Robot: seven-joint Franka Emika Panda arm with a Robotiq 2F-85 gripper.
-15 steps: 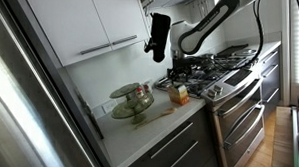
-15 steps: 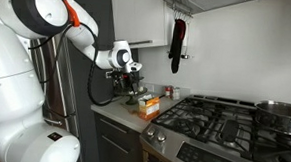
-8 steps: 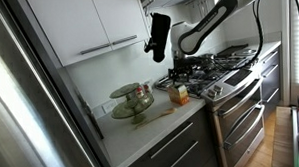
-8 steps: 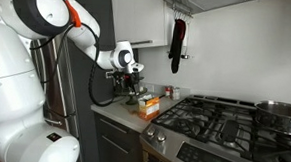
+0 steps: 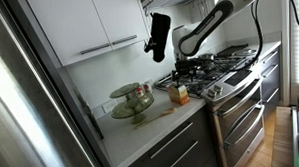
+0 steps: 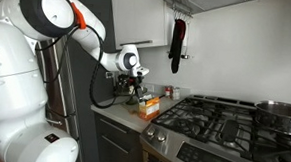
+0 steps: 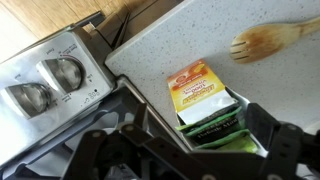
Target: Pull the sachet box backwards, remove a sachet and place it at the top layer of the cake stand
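My gripper is about to grab one green sachet by its exposed edge at the open end of the box, to take it out and place it on the cake stand.
The sachet box [image 7: 200, 90] is orange and yellow and lies on the speckled counter, its open end showing several green sachets [image 7: 222, 128]. In the wrist view my gripper [image 7: 200, 135] is open, one finger on each side of the box's open end, close above it. In both exterior views the gripper [image 5: 182, 68] [image 6: 138, 88] hangs over the box [image 5: 177, 93] [image 6: 149, 106] by the stove. The tiered glass cake stand [image 5: 131, 98] stands further along the counter. I cannot tell whether the fingers touch the box.
A wooden spoon [image 7: 268, 40] lies on the counter beyond the box. The stove with its knobs [image 7: 62, 72] and burners [image 5: 224, 63] borders the box. A dark oven mitt [image 5: 159, 35] hangs above. A fridge [image 5: 30, 108] bounds the counter's far end.
The arm has shifted slightly toward the box and a little lower. The box and cake stand have not moved.
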